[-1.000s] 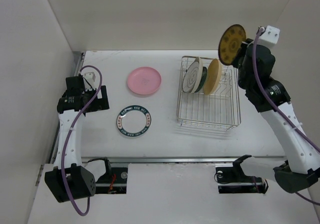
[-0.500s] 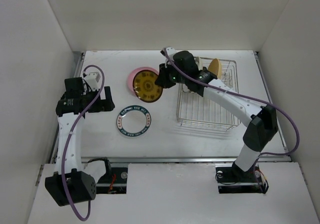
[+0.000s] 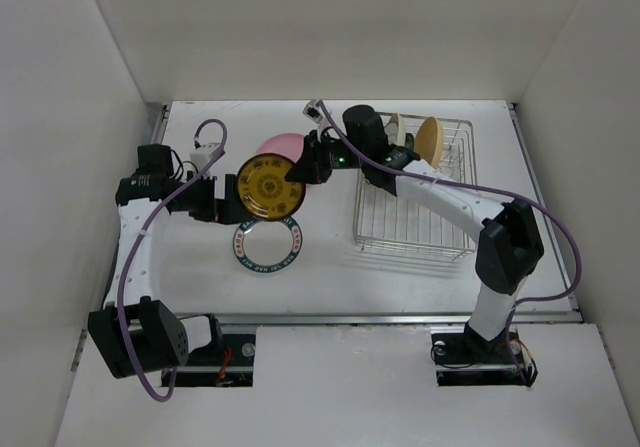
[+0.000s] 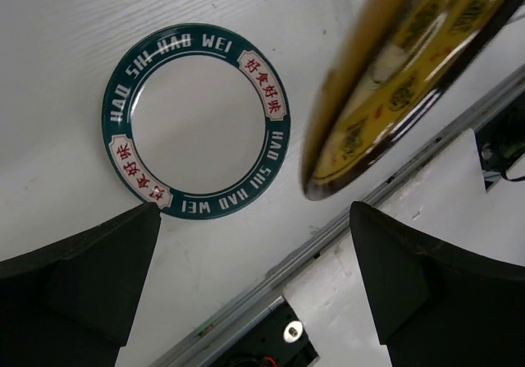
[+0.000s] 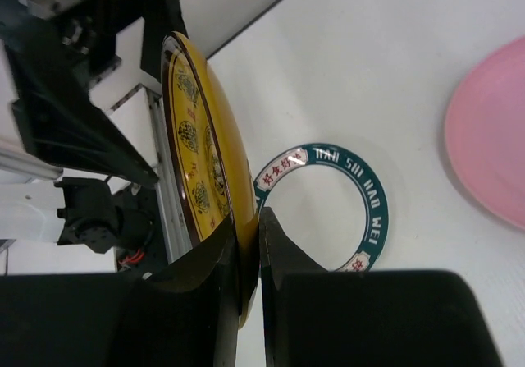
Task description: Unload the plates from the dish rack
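My fingers would miss if I closed now, because the nearest rim of the yellow plate [image 3: 270,189] [image 4: 394,80] is beyond them. My left gripper needs to move toward the plate first and then close on it.
My right gripper [image 5: 248,236] is shut on the rim of the small yellow plate [image 5: 201,137] and holds it on edge above the table, left of the dish rack [image 3: 415,227]. From above, the yellow plate [image 3: 270,189] sits between both grippers. My left gripper [image 3: 226,204] is open, and the yellow plate [image 4: 394,80] hangs just ahead of it, toward its right finger [image 4: 426,293]. The white plate with the dark lettered rim [image 3: 268,244] lies flat below. The pink plate [image 3: 287,145] is partly hidden behind. A tan plate [image 3: 430,139] and a pale plate [image 3: 396,127] stand in the rack.
The right arm [image 3: 440,192] stretches over the rack's left side. The lettered plate [image 4: 197,129] lies under the left gripper [image 4: 254,215]. The table's metal front rail [image 4: 328,236] runs close below it. White walls stand at the left, back and right.
The right arm swung the yellow plate from high above the rack, left across the pink plate, down toward the left gripper. The left gripper moved right to meet it.
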Available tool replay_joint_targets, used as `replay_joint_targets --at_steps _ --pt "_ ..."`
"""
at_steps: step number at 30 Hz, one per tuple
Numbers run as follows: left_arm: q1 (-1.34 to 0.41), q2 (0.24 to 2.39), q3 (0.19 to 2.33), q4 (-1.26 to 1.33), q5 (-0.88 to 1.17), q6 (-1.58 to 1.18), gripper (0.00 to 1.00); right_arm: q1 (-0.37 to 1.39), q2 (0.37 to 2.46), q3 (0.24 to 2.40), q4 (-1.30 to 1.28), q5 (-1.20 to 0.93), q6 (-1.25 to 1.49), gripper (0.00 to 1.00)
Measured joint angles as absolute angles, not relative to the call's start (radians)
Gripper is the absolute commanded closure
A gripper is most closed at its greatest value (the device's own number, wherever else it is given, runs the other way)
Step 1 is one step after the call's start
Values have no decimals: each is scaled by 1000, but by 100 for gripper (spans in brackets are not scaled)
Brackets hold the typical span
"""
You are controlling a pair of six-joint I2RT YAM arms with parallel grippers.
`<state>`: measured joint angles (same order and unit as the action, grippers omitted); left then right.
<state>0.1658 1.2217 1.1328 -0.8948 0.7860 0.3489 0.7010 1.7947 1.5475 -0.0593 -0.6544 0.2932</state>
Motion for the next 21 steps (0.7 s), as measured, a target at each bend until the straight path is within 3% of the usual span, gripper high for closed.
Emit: replay_joint_targets --at_steps 13,18,19,21 --pt "166 1166 1148 -906 815 462 0 706 1803 1500 -14 -712 303 100" --pt "165 1228 1155 -822 804 369 23 723 1846 1500 45 -759 333 100" --pt "160 1239 1157 -808 803 352 34 729 1858 1500 49 -763 338 100" --pt "149 1255 1161 -791 800 319 48 735 1885 1501 61 -762 345 100"
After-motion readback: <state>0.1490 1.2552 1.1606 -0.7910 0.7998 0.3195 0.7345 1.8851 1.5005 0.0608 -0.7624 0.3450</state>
